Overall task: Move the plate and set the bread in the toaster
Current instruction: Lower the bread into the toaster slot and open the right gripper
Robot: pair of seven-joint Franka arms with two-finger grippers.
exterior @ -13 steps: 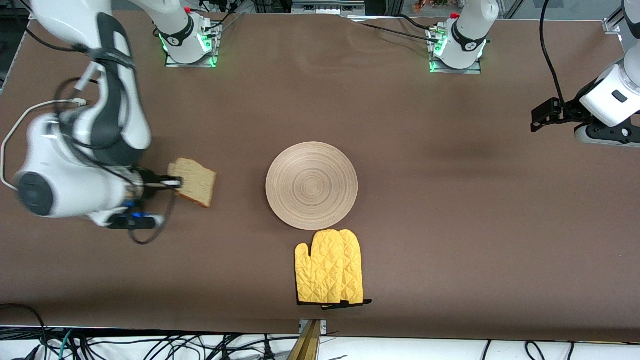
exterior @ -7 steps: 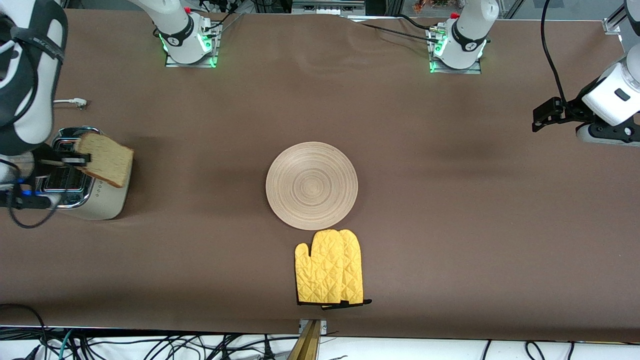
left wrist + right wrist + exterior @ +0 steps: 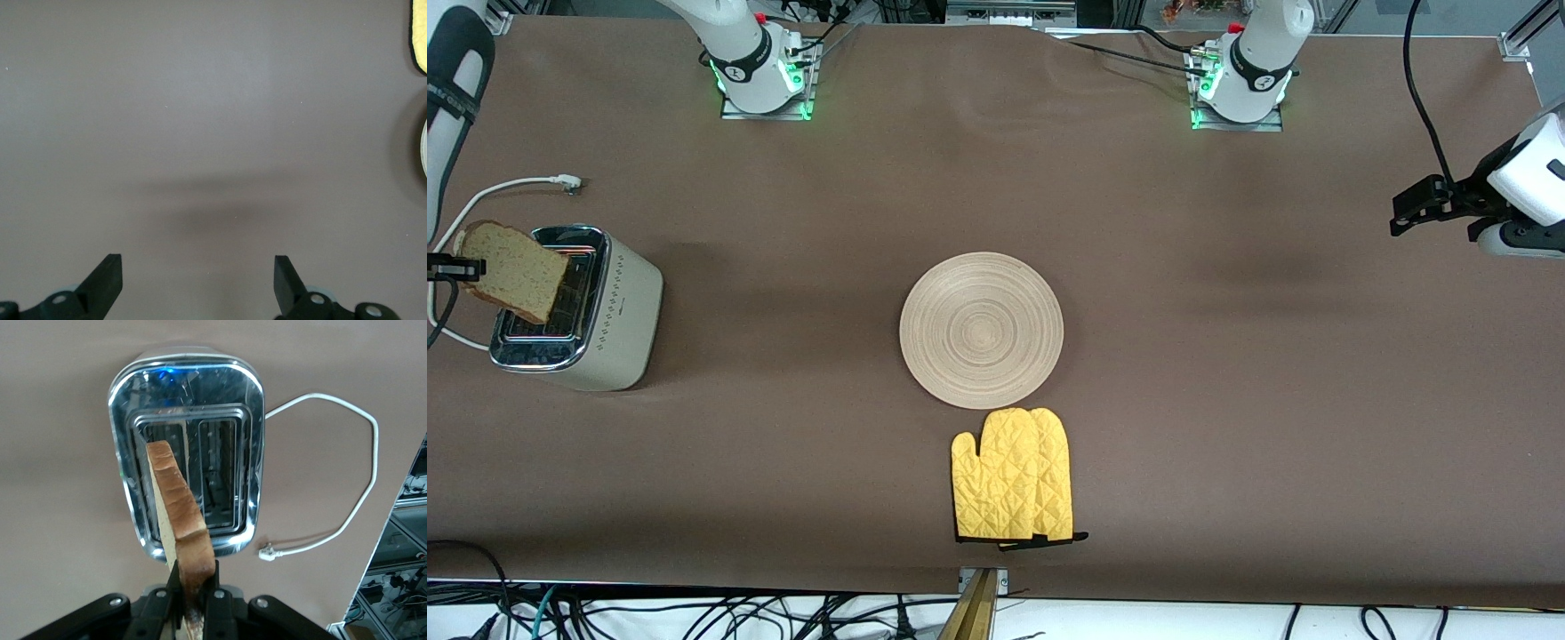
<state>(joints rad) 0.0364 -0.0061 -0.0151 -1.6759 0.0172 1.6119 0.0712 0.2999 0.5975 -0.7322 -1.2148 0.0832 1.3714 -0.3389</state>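
My right gripper should lower the bread before letting go of it. The bread's lower edge is above the toaster's slot, tilted over the toaster's chrome top.
My right gripper is shut on the bread, a speckled light-brown slice held on edge above the toaster. In the right wrist view the bread hangs over the chrome top of the toaster, roughly above one slot, with my right gripper clamped on its crust. The toaster stands at the right arm's end of the table. The plate lies empty at the table's middle. My left gripper is open and empty above the left arm's end of the table; its own view shows it over bare table.
A yellow oven mitt lies just nearer to the front camera than the plate. The toaster's white cord loops on the table beside the toaster, its plug farther from the front camera. A brown cloth covers the table.
My right gripper has carried the bread from beside the plate toward the right arm's end and now holds it over the toaster. My left gripper has drifted slightly outward.
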